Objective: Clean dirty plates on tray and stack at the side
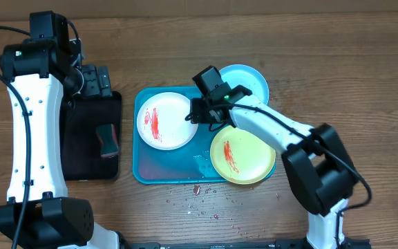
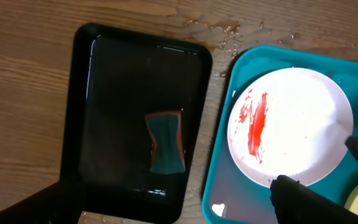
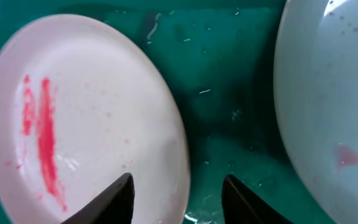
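Next, my left gripper grabs the sponge across its narrow middle, so the sponge's wide end and bottom stay free to clean the plates.
The teal tray (image 1: 178,176) lies mid-table. The cream-rimmed plate (image 1: 166,120) with a red smear lies in its left half. The yellow-green plate (image 1: 244,155), also smeared, overlaps the tray's right edge. The light blue plate (image 1: 244,81) sits at the tray's far right corner. My right gripper (image 1: 202,114) is closing, its fingers (image 3: 178,186) straddling the cream plate's (image 3: 86,112) right rim. My left gripper (image 1: 92,79) hovers open and empty (image 2: 173,211) above the black tray; the cream plate (image 2: 291,124) shows on its right.
A smaller black tray (image 1: 92,155) lies left of the teal one, holding water and a sponge (image 1: 107,138). Red crumbs and drops (image 1: 199,190) dot the wood in front of the teal tray. A second pale plate (image 3: 328,106) fills the right wrist view's right edge.
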